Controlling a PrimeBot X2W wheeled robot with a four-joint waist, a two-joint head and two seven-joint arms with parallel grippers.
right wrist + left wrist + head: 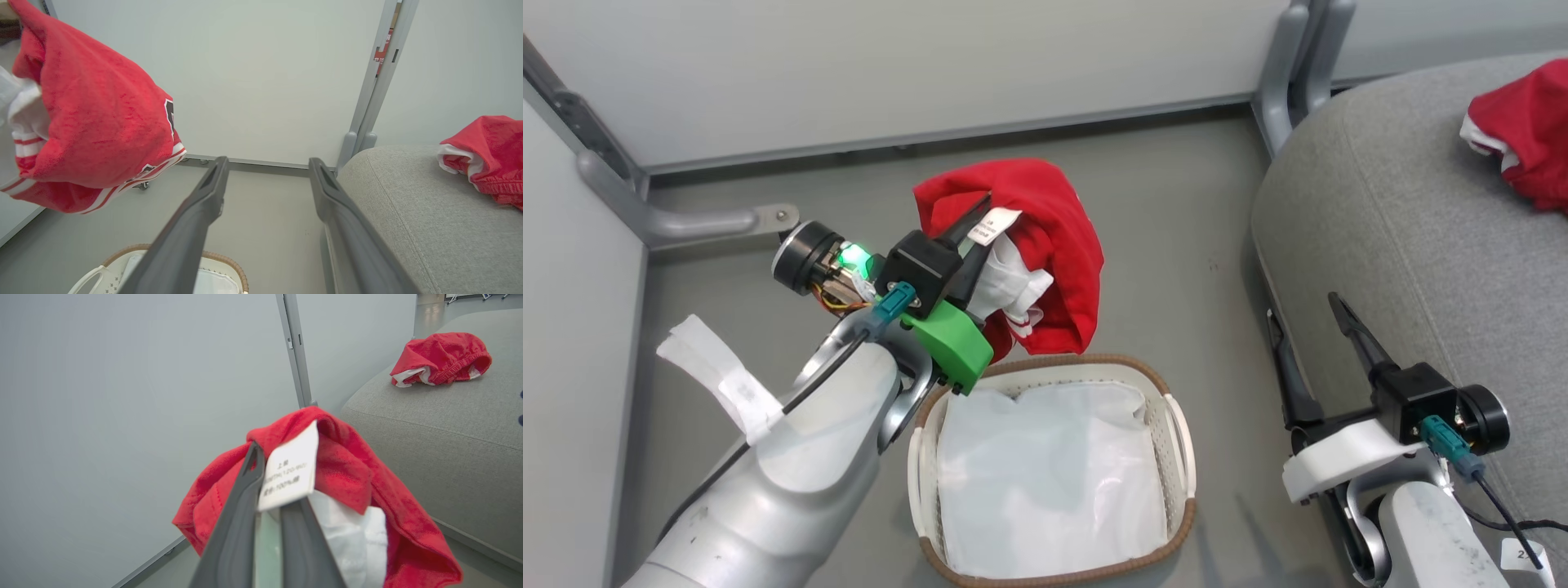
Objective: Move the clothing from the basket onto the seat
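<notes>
My left gripper has the red garment's body (1072,284) hanging slack from it, so my right gripper needs to grab the garment next by its loose side (1063,186), which hangs below my left gripper.
My left gripper (982,214) is shut on a red garment (1054,220) with white trim and a white tag, held in the air above the far rim of the basket (1176,441). In the left wrist view the gripper (269,473) pinches the cloth (347,465) beside the tag. The basket holds its white liner (1045,482). A second red garment (1527,131) lies on the grey seat (1388,204). My right gripper (1305,314) stands open and empty by the seat's left edge. The right wrist view shows the held garment (90,122) at the left and the seat (408,204) at the right.
Pale partition walls close the space at the back and left. A grey metal foot (711,220) lies on the floor at the left, and a grey post (1294,65) stands at the seat's far corner. Grey floor lies between basket and seat.
</notes>
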